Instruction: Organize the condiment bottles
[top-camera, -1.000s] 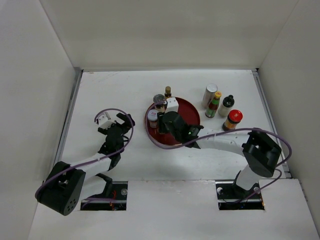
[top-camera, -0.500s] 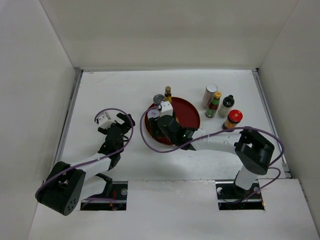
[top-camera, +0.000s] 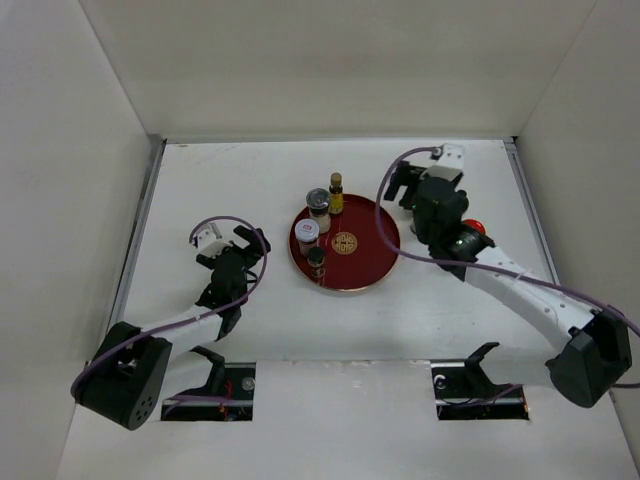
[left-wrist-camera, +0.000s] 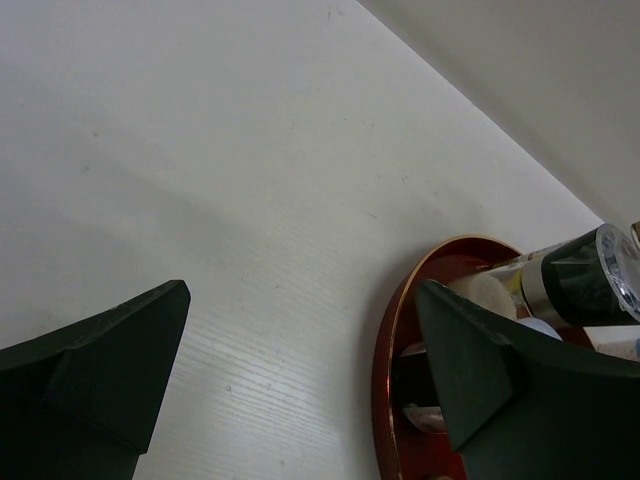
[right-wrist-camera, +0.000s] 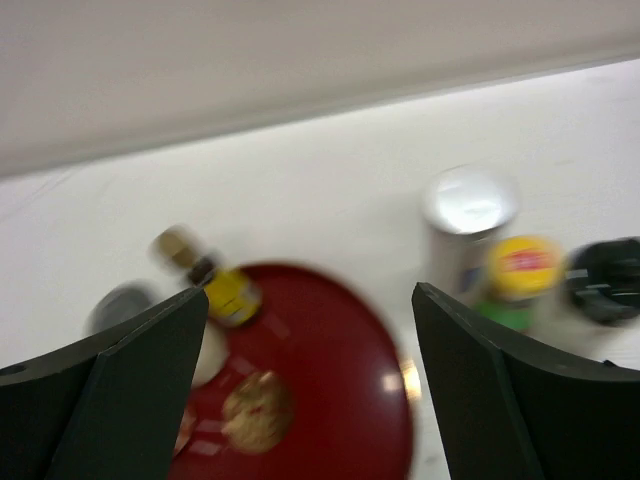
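Observation:
The right gripper reaches the yellow-capped bottle next and picks it up by its end with the cap (right-wrist-camera: 523, 266), which leaves the base free to stand on the tray.
Several condiment bottles stand on the left half of the round red tray (top-camera: 368, 250): a dark-capped jar (top-camera: 318, 200), a slim gold-capped bottle (top-camera: 336, 188), a white-capped jar (top-camera: 308, 231) and a small black-capped one (top-camera: 316, 258). My right gripper (top-camera: 405, 192) hovers open and empty over the table behind the tray's right edge. It hides most of the bottles standing there; a red cap (top-camera: 474, 227) peeks out. The blurred right wrist view shows a tall white silver-capped bottle (right-wrist-camera: 468, 215), a yellow-capped green one (right-wrist-camera: 520, 278) and a black cap (right-wrist-camera: 605, 280). My left gripper (top-camera: 226, 246) rests open left of the tray.
White walls close in the table on three sides. In the left wrist view the tray's rim (left-wrist-camera: 385, 350) lies just inside my right finger, with bare white tabletop (left-wrist-camera: 250, 200) between the jaws.
My right gripper has opened and swung from the tray's left side up to the back right. The jars it covered now stand free on the tray. The left arm has not moved.

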